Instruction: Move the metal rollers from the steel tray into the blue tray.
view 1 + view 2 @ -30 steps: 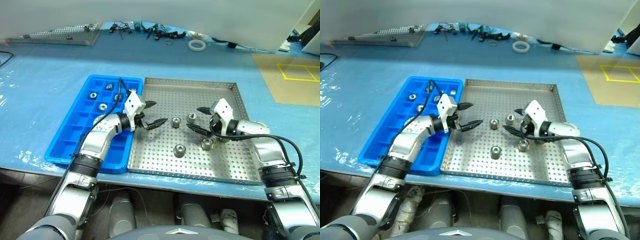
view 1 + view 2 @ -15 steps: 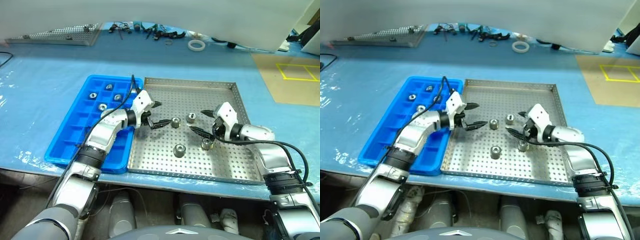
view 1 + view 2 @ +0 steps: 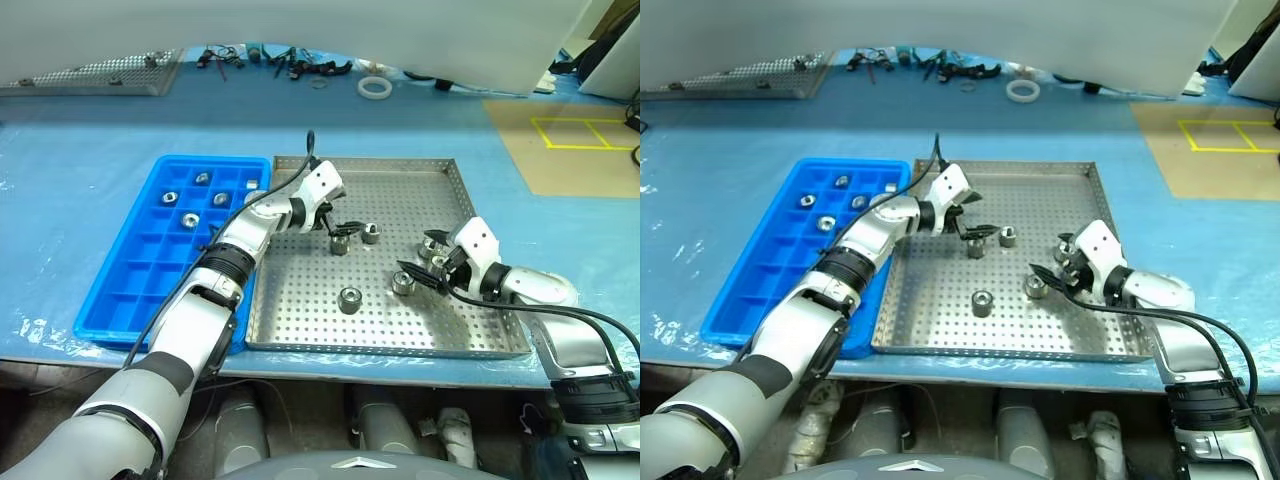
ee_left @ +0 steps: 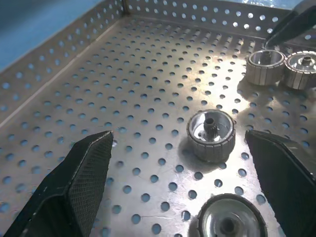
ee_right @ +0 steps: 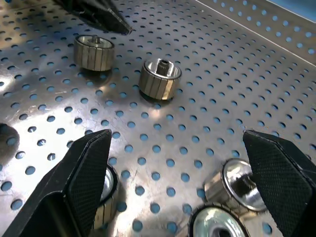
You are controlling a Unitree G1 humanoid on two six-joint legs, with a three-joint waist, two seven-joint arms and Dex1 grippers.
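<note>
My left gripper moves down next before closing on the roller ahead, since its fingers hover above the roller and closing now would miss the roller.
The steel tray [image 3: 300, 290] holds several metal rollers: two side by side [image 3: 340, 245] [image 3: 370, 235], one alone toward the front [image 3: 349, 299], and more by the right gripper [image 3: 403, 284]. My left gripper [image 3: 345, 216] is open over the tray, just above the pair. In the left wrist view one roller [image 4: 211, 134] stands ahead between the fingers [image 4: 74, 187] and another [image 4: 228, 217] is closer in. My right gripper [image 3: 422, 258] is open and low over the tray, with rollers [image 5: 242, 185] near its fingertips. The blue tray [image 3: 120, 290] lies left of the steel tray, with several rollers [image 3: 189, 218] in its far compartments.
A grey perforated plate [image 3: 90, 75] lies at the far left of the blue-covered table. Tools and cables [image 3: 280, 62] and a white tape roll [image 3: 375, 87] sit along the back edge. A tan area with yellow tape [image 3: 580, 135] is at the far right.
My left gripper has moved right from the blue tray's edge to above the pair of rollers. My right gripper has drawn back to the right. Both have stayed open.
</note>
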